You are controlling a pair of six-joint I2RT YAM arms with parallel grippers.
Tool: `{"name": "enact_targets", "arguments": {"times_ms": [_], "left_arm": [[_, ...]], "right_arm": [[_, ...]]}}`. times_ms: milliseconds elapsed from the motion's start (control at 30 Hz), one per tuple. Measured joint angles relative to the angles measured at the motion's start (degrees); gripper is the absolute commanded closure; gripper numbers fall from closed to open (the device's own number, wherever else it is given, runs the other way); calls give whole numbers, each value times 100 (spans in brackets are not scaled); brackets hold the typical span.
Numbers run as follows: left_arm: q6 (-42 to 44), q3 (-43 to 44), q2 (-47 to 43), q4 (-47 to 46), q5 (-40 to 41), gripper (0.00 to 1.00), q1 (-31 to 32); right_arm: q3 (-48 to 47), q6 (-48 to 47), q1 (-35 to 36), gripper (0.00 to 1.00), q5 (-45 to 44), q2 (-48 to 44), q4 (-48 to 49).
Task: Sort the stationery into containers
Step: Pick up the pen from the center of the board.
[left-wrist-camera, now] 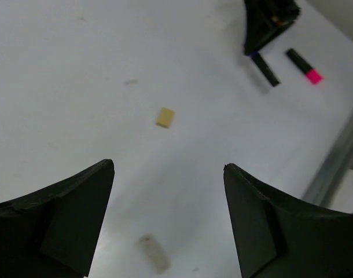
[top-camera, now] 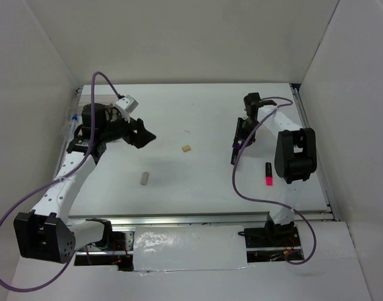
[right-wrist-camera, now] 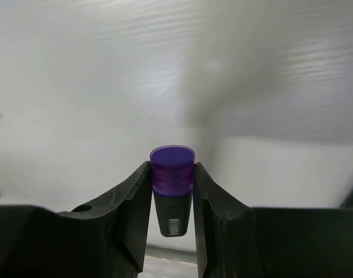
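My left gripper is due to take the purple marker from my right gripper for sorting, so next it needs to grab the marker by its black end (top-camera: 234, 157) (left-wrist-camera: 269, 75).
My right gripper (right-wrist-camera: 172, 176) is shut on the dark purple marker (right-wrist-camera: 172, 162), gripping its purple cap end, at the right of the table (top-camera: 238, 150). The marker also shows in the left wrist view (left-wrist-camera: 265, 69). The pink-black marker (top-camera: 268, 174) lies on the table right of that gripper. My left gripper (left-wrist-camera: 168, 168) is open and empty, held above the table at the left (top-camera: 141, 133). One tan eraser block (top-camera: 186, 148) lies mid-table, and a longer, pale grey block (top-camera: 145, 179) lies nearer the front. The container and the pens are hidden or out of view.
A small clear object with a blue spot (top-camera: 72, 121) shows at the table's left edge, behind the left arm; I cannot tell what it is. White walls enclose the table on three sides. A metal rail (top-camera: 317, 169) runs along the right edge.
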State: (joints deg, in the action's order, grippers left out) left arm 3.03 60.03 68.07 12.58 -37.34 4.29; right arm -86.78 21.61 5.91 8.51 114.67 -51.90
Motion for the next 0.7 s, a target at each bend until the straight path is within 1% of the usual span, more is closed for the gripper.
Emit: {"name": "enact_targets", "arguments": {"times_ms": [67, 167, 300, 400, 500, 700], "left_arm": [[-544, -284, -76, -216, -195, 11, 339], [-1255, -533, -76, -446, -227, 13, 933], [-2135, -649, -2, -769, -118, 13, 1563], [-2758, -669, 166, -1139, 20, 13, 1784], [-3123, -669, 363, -1408, 199, 13, 1910], [-3589, -669, 732, -1714, 348, 14, 1965]], "right_arm": [[35, 26, 245, 100, 232, -404, 96], [31, 151, 756, 100, 372, -1045, 446], [-37, 407, 1480, 100, 267, -1587, 761], [-96, 577, 1993, 100, 92, -1751, 935], [-175, 693, 2319, 100, -17, -1755, 986], [-293, 872, 2664, 100, -72, -1755, 999]]}}
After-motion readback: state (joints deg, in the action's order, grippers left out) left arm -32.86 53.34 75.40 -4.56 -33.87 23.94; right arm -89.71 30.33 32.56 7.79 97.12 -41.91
